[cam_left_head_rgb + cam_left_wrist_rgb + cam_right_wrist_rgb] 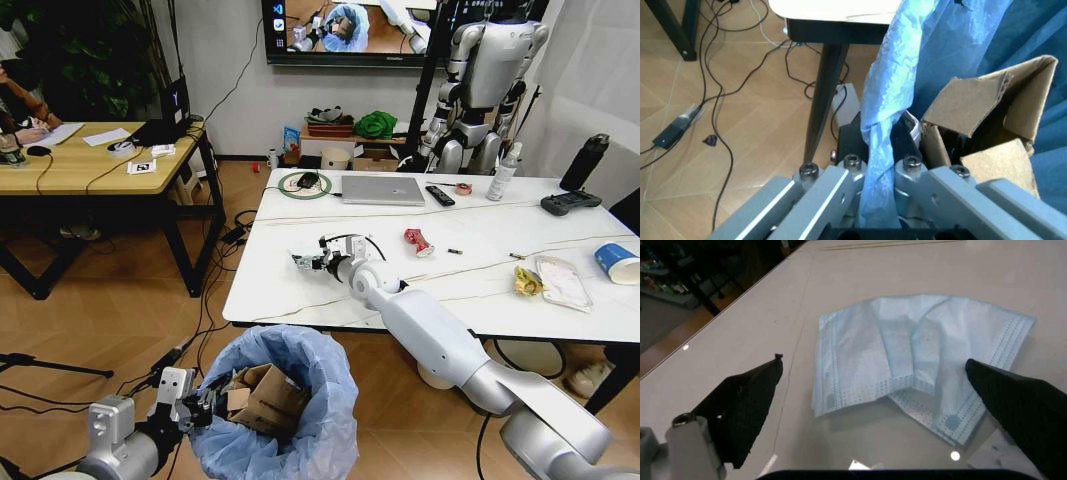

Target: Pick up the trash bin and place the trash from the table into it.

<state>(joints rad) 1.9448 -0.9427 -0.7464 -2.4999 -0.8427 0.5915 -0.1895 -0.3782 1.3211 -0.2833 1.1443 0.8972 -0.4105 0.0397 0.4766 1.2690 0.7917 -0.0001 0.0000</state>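
Note:
I need to grab the pale-blue face mask [913,365] next with my right gripper by its raised middle fold, because its stitched side edge is spread flat along the table.
The trash bin [285,410], lined with a crinkly light-blue bag, hangs below the table's [300,300] front edge. My left gripper [200,405] is shut on its rim; the left wrist view shows the bag [880,125] pinched in my left gripper [877,172]. Torn brown cardboard [265,395] [987,100] sits inside. My right gripper [305,260] hovers open over the table's left part, just above a pale-blue folded face mask, with its fingers [743,400] on either side of it. A crushed red can [417,241], a yellow wrapper [527,283], a clear packet [563,282] and a paper cup [617,262] lie farther right.
A laptop [382,190], remote [439,195], spray bottle [504,172], black controller [570,203] and dark flask [584,162] stand along the table's far side. A wooden desk [90,160] is at the left. Cables [215,300] run across the floor.

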